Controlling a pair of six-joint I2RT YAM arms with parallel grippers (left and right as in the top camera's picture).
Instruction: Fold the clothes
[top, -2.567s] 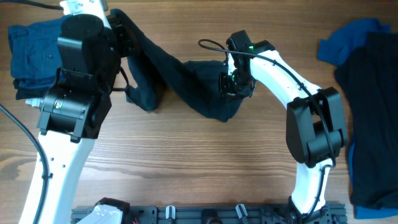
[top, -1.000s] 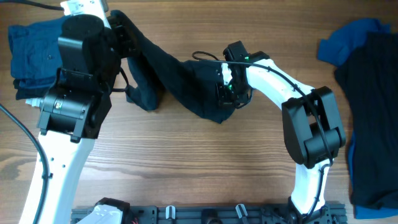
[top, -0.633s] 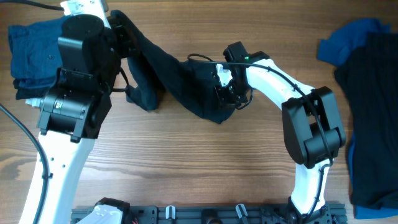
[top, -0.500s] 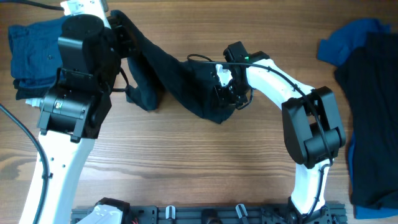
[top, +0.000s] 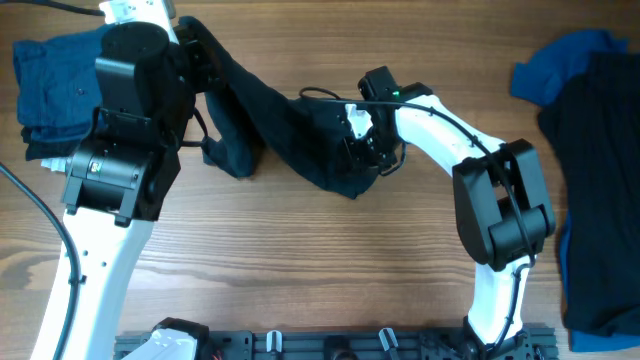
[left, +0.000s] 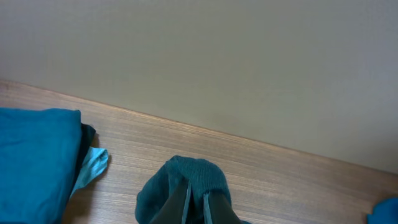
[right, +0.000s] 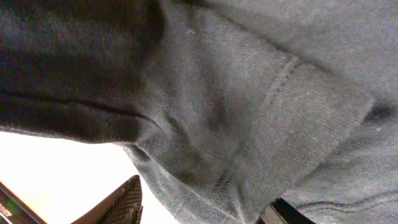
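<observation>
My left gripper opens next, since the pinched end would land on flat, open table.
The near-black navy shirt (top: 290, 125) hangs bunched between my two arms above the wooden table. My left gripper (top: 197, 48) is shut on its upper left end; in the left wrist view the fingers (left: 198, 200) pinch a fold of the shirt (left: 186, 171) above the tabletop. My right gripper (top: 366, 135) sits on the shirt's right end with its jaws apart. In the right wrist view the two fingers (right: 202, 202) stand partly open, and a hemmed fold of the shirt (right: 236, 106) fills the space between them.
A folded mid blue garment (top: 50, 75) lies at the back left, also seen in the left wrist view (left: 34, 155). A dark garment (top: 600, 170) and a blue one (top: 555, 70) lie at the right edge. A black rail (top: 330, 345) runs along the front edge.
My right gripper has shifted a little to the left over the shirt's right end and its jaws have spread. The left arm and its hold have not moved.
</observation>
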